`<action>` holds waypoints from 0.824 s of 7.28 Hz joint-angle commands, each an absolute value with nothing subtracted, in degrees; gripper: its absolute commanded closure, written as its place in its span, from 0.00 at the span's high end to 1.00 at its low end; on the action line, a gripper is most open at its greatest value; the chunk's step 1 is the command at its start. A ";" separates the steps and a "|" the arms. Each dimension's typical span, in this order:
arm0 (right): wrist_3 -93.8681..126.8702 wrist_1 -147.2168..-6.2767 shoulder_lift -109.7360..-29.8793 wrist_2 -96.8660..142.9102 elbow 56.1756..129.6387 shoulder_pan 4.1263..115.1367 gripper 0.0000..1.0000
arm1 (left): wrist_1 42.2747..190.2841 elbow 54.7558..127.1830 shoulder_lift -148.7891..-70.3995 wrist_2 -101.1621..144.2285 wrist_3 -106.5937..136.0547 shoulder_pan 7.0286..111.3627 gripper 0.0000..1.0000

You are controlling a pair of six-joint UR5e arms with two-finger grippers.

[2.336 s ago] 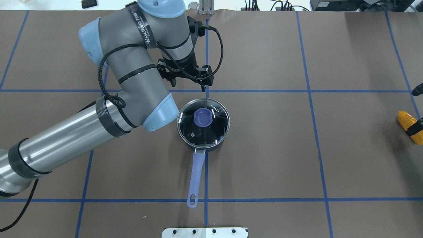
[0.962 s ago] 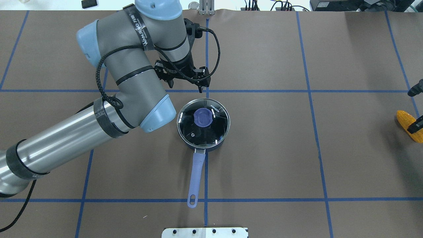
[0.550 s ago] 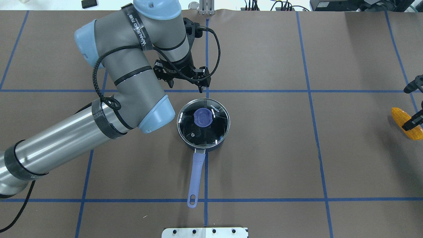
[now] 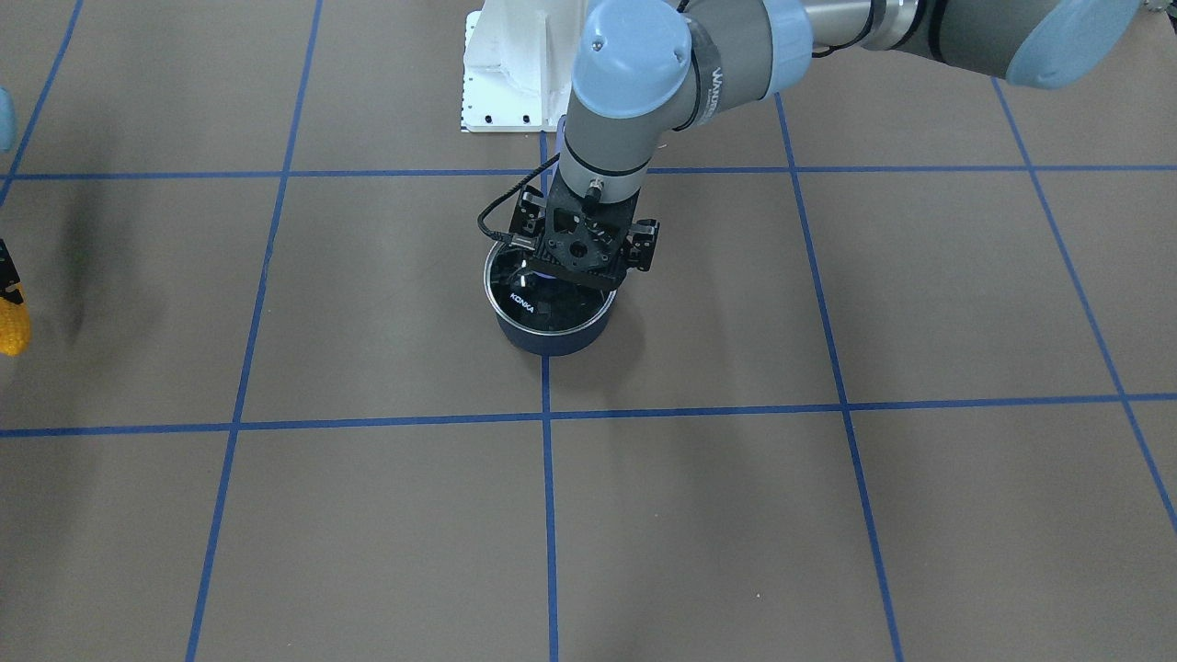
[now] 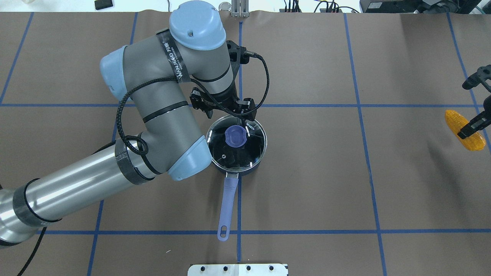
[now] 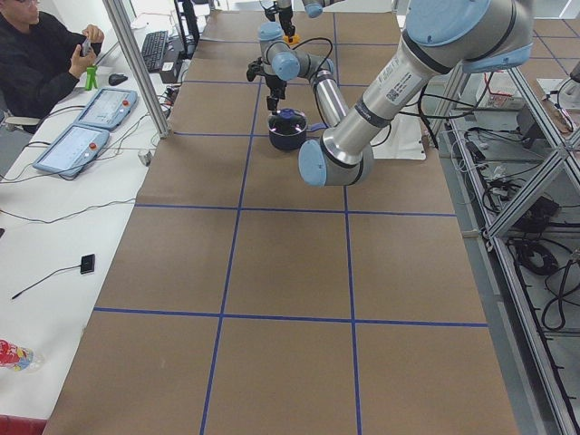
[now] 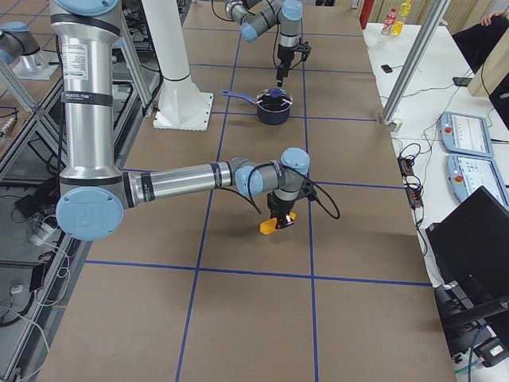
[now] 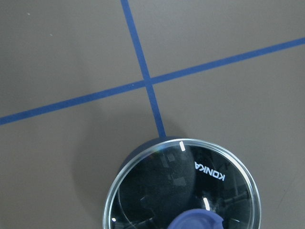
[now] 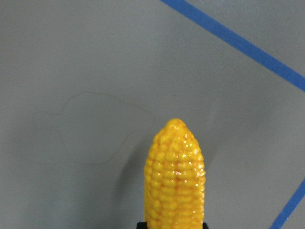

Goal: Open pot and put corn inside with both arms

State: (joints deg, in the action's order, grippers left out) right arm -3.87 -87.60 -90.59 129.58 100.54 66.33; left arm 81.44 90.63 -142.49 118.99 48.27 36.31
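The glass lid is wide and lies flush on the pot. I will open the pot next, so my left gripper will grab the lid by its narrow blue knob [image 8: 196, 219].
The navy pot [image 5: 251, 168] stands mid-table with its lavender handle [image 5: 226, 203] pointing toward the robot. The glass KONKA lid [image 5: 253, 143] with its blue knob [image 5: 235, 136] sits on the pot. My left gripper [image 5: 229, 112] is open and hovers over the lid's far edge, beside the knob. In the left wrist view the lid [image 8: 157, 186] fills the bottom and no fingers show. My right gripper [image 5: 472, 127] is shut on the yellow corn [image 5: 458, 122] at the far right and holds it above the table. The corn also shows in the right wrist view [image 9: 175, 176].
Blue tape lines [image 5: 360, 105] divide the brown table cover into squares. The white mounting base [image 4: 515, 64] stands at the robot's side. An operator [image 6: 41, 54] and control tablets [image 6: 91, 122] are beyond the table's far edge.
My left gripper has moved from beyond the pot to over the lid's far rim, still open. My right gripper has carried the corn a little to the left and away from the robot.
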 commanded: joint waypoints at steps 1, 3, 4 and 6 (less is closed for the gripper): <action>-3.52 -88.77 -89.65 133.14 102.13 66.36 0.38 | 81.47 90.18 -142.30 116.64 48.34 33.85 1.00; -0.81 -88.77 -88.25 133.24 103.00 66.36 0.38 | 82.00 89.47 -142.47 115.84 50.34 32.35 0.98; 1.38 -88.77 -87.37 133.42 103.44 66.36 0.38 | 82.18 88.86 -142.73 115.84 50.45 32.08 0.97; 2.20 -88.77 -86.49 134.29 103.45 66.27 0.38 | 83.31 87.03 -143.17 115.84 50.71 32.08 0.87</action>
State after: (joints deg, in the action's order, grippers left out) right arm 1.53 -88.77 -86.95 133.86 103.35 66.35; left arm 82.45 88.32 -142.81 115.86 50.46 32.17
